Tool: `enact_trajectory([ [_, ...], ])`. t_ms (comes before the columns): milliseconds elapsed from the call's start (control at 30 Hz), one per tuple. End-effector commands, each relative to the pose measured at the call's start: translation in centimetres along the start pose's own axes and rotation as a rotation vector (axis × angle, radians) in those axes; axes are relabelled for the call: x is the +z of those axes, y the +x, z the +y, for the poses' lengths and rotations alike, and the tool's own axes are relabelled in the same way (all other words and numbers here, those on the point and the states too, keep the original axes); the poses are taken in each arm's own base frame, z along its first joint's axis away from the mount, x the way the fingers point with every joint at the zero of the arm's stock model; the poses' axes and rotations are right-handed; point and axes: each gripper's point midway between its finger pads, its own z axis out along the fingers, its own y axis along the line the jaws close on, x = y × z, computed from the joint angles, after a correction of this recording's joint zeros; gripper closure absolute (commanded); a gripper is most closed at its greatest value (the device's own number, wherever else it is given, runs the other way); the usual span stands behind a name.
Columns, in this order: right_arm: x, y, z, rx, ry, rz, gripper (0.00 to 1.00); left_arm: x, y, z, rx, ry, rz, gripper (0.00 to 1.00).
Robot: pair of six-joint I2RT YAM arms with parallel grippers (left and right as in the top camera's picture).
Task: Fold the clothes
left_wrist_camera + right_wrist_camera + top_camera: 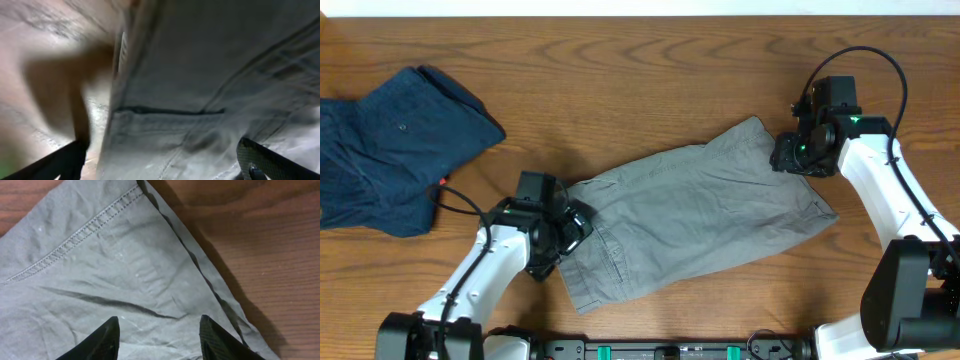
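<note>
The light grey shorts (pixel 695 215) need to be folded at the waistband end, over toward the leg hems, so my left gripper will next grab them by the waistband edge (pixel 568 250).
The light grey shorts (pixel 695 215) lie spread flat on the wooden table, waistband end at the lower left, leg hems at the upper right. My left gripper (pixel 563 235) hovers over the waistband edge; in the left wrist view its fingers stand apart (pixel 160 162) over the grey fabric (pixel 200 75) with a pocket seam. My right gripper (pixel 790 158) is over the upper right hem corner; in the right wrist view its fingers are open (pixel 160 330) above the wrinkled hem (pixel 115 265).
A dark navy garment (pixel 390 140) lies bunched at the far left of the table (pixel 640 80). Bare wood surrounds the shorts. The table's far edge runs along the top.
</note>
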Motion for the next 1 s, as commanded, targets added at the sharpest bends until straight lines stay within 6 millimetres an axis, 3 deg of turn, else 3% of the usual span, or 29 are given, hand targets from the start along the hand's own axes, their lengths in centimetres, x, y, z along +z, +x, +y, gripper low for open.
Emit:
enact_trajectory([
  [0, -0.1, -0.1, -0.3, -0.009, 0.009, 0.0, 0.5, 1.5, 1.9, 1.3, -0.048, -0.011, 0.085, 0.01],
  [33, -0.1, -0.1, -0.3, -0.009, 0.009, 0.001, 0.5, 1.8, 2.2, 1.6, -0.066, -0.016, 0.096, 0.02],
  [67, -0.1, -0.1, -0.3, -0.009, 0.009, 0.001, 0.5, 1.9, 2.4, 1.5, -0.069, -0.009, 0.11, 0.1],
  [267, -0.1, -0.1, -0.3, -0.009, 0.009, 0.001, 0.5, 1.9, 1.5, -0.8, -0.002, 0.092, 0.088, 0.79],
  [333, -0.1, -0.1, -0.3, -0.009, 0.008, 0.002, 0.49, 1.4, 0.8, -1.8, 0.042, 0.119, 0.065, 0.94],
  [467, -0.1, 0.2, 1.0, -0.076, -0.067, 0.015, 0.51, -1.1, -1.0, -4.9, 0.135, 0.168, 0.019, 0.94],
  [600, -0.5, 0.8, 3.6, -0.158, -0.219, 0.03, 0.86, -5.4, -2.6, -8.4, 0.211, 0.203, -0.019, 0.94],
  [667, -0.5, 1.3, 4.8, -0.182, -0.263, 0.045, 0.94, -8.2, -3.3, -10.3, 0.264, 0.227, -0.048, 0.94],
  [833, 0.0, 3.1, 7.9, -0.266, -0.302, 0.083, 0.96, -13.5, -5.0, -14.2, 0.335, 0.318, -0.146, 0.94],
  [967, 0.8, 4.6, 11.4, -0.375, -0.334, 0.078, 0.96, -15.8, -5.7, -15.9, 0.353, 0.366, -0.194, 0.94],
])
